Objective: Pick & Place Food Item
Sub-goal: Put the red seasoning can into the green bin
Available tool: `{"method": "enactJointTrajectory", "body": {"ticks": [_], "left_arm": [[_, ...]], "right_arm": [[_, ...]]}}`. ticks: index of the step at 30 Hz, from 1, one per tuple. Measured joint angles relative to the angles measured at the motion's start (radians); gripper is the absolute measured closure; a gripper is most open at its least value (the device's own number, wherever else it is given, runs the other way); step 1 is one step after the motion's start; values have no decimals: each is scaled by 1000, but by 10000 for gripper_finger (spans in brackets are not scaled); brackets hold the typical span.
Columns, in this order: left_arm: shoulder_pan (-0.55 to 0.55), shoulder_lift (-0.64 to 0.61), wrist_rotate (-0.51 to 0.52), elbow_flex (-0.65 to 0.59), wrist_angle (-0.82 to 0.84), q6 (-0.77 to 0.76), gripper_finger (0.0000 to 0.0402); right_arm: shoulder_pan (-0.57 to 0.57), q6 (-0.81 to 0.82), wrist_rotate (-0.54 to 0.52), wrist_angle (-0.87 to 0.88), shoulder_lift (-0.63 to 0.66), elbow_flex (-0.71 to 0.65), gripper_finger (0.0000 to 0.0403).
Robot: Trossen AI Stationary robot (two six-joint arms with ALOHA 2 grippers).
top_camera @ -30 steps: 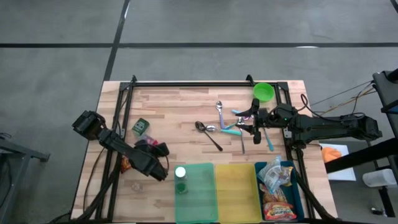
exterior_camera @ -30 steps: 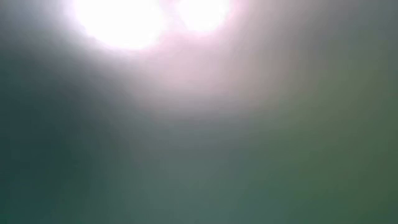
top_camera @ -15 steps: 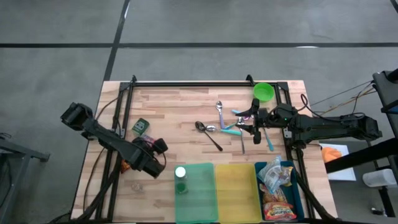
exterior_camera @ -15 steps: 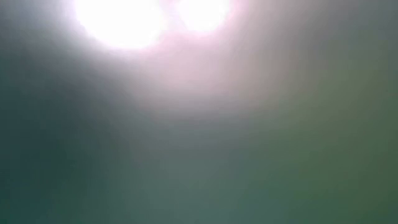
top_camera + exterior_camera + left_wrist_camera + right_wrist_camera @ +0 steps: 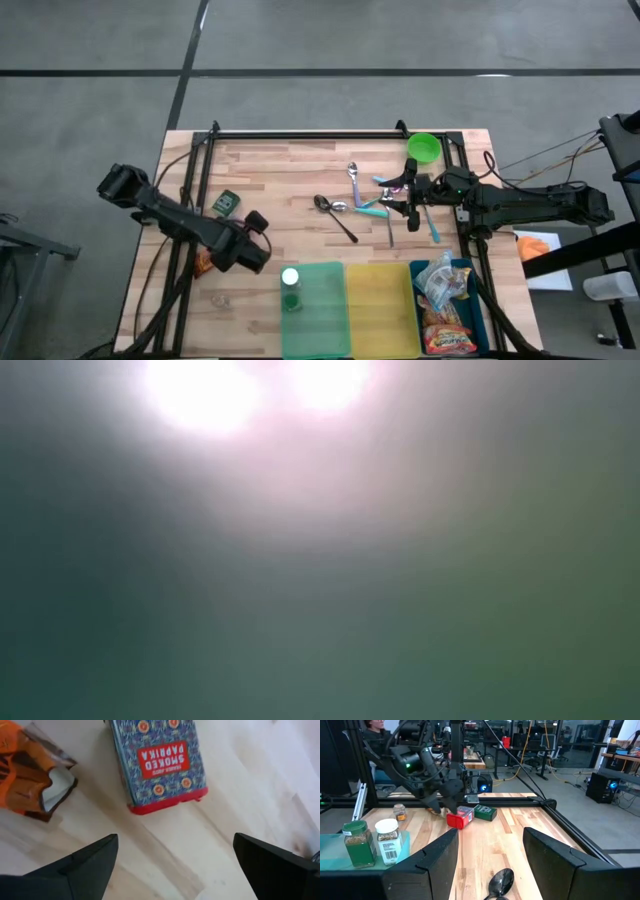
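My left gripper grabs the smoked paprika tin by its red-lidded end (image 5: 168, 797) next, to place the tin in the green bin.
A blue-and-red smoked paprika tin (image 5: 160, 762) lies flat on the wooden table, also seen as the red tin (image 5: 459, 818) in the right wrist view. My left gripper (image 5: 175, 865) hangs open just above it, pointing steeply down, at the table's near left (image 5: 250, 245). Nothing is between its fingers. An orange snack packet (image 5: 27, 775) lies beside the tin. My right gripper (image 5: 490, 862) waits open and level over the cutlery at the far right (image 5: 400, 195). The low view shows only glare.
A green tin (image 5: 226, 204) lies beyond the paprika tin. Green (image 5: 325, 300), yellow (image 5: 380, 300) and blue (image 5: 470, 300) bins line the near edge. The green one holds two spice jars (image 5: 387, 840); the blue one holds snack packets. Spoons (image 5: 340, 210) and a green bowl (image 5: 424, 147) lie far right.
My left gripper has risen and drawn a little toward the table's far edge, rolling about its own axis. The right arm has kept still.
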State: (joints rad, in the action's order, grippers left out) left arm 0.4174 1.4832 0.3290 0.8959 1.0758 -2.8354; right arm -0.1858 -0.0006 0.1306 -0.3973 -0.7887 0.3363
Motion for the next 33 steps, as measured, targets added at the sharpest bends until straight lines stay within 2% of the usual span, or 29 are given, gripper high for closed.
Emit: {"method": "enactJointTrajectory", "body": {"ticks": [4,8,16,24,33], "left_arm": [[-53,6,-16,0,31,0,4],[-105,56,-78,8,32,3,5],[-185,165,-87,78,124,138,5],[-190,187,-107,87,121,120,6],[-196,281,-123,88,111,105,6]], "right_arm": [[0,0,0,0,0,0,181],[0,0,0,0,0,0,181],[0,0,0,0,0,0,181],[0,0,0,0,0,0,181],[0,0,0,0,0,0,181]]}}
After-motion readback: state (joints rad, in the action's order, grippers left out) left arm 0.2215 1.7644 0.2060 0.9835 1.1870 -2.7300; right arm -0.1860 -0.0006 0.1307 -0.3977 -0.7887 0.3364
